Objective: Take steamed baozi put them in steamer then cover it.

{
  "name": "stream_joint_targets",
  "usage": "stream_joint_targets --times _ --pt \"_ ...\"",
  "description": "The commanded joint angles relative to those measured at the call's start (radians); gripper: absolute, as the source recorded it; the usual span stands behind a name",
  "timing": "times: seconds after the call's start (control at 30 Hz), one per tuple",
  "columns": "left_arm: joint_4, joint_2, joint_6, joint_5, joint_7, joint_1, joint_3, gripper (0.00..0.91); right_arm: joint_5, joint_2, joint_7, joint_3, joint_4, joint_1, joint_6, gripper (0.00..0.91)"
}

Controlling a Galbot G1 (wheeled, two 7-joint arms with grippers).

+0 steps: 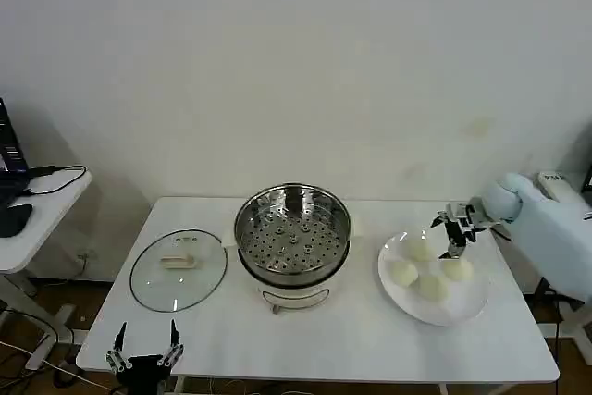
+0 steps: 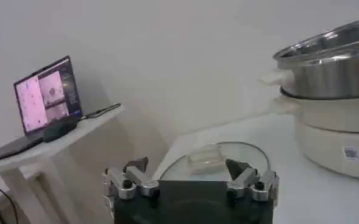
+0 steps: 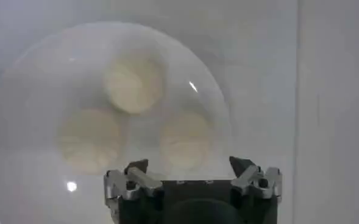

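Observation:
The bare steamer tray (image 1: 292, 238) needs to be filled, so my right gripper should next grab the pale baozi by its round sides.
The steel steamer (image 1: 294, 271) stands uncovered at mid-table on its cream base, its perforated tray bare. To its left the glass cover (image 1: 178, 268) lies flat on the table. On the right, a white plate (image 1: 462, 307) carries several pale baozi (image 1: 403, 272). My right gripper (image 1: 448, 234) hovers open over the plate's far side, nothing between its fingers. The right wrist view has three baozi (image 3: 134, 81) ahead of that open gripper (image 3: 188, 165). My left gripper (image 1: 145, 344) waits open at the table's front left corner, the cover (image 2: 216, 159) just beyond it (image 2: 188, 167).
A side table (image 1: 37, 210) with a laptop (image 2: 45, 97) and cables stands off to the left. A white wall runs behind the table. Bare tabletop lies in front of the steamer (image 2: 331, 91) and between it and the plate (image 3: 39, 79).

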Motion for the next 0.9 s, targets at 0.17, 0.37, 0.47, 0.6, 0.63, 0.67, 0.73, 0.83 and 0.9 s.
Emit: stream_joint_targets --times 0.17,0.37,0.47,0.6,0.63,0.67,0.73,0.83,0.9 --pt "0.0 -0.004 -0.007 0.0 -0.001 0.007 -0.003 0.907 -0.048 0.092 0.003 -0.042 -0.111 0.021 0.009 0.907" --pt "-0.005 -0.006 -0.014 -0.001 -0.001 0.017 -0.009 0.907 -0.059 0.106 0.01 -0.037 -0.124 0.014 0.01 0.907" --pt "-0.007 -0.007 -0.018 0.0 -0.002 0.021 -0.008 0.907 -0.073 0.112 0.013 -0.031 -0.145 0.012 0.016 0.907" --pt "-0.012 -0.007 -0.021 0.0 -0.003 0.026 -0.009 0.907 -0.071 0.115 0.015 -0.023 -0.15 0.005 0.016 0.877" --pt "-0.012 -0.007 -0.021 0.0 -0.003 0.025 -0.009 0.907 -0.073 0.117 0.014 -0.022 -0.15 0.003 0.016 0.867" --pt "-0.011 -0.006 -0.021 0.0 -0.003 0.025 -0.009 0.907 -0.073 0.117 0.014 -0.021 -0.15 0.002 0.015 0.867" --pt "-0.01 -0.006 -0.021 0.0 -0.003 0.024 -0.009 0.907 -0.076 0.119 0.014 -0.02 -0.153 0.001 0.016 0.836" --pt "-0.01 -0.008 -0.021 0.0 -0.004 0.022 -0.007 0.907 -0.081 0.122 0.013 -0.021 -0.157 -0.002 0.018 0.816" --pt "-0.011 -0.008 -0.02 0.0 -0.003 0.022 -0.006 0.907 -0.08 0.124 0.013 -0.021 -0.159 -0.002 0.017 0.776"
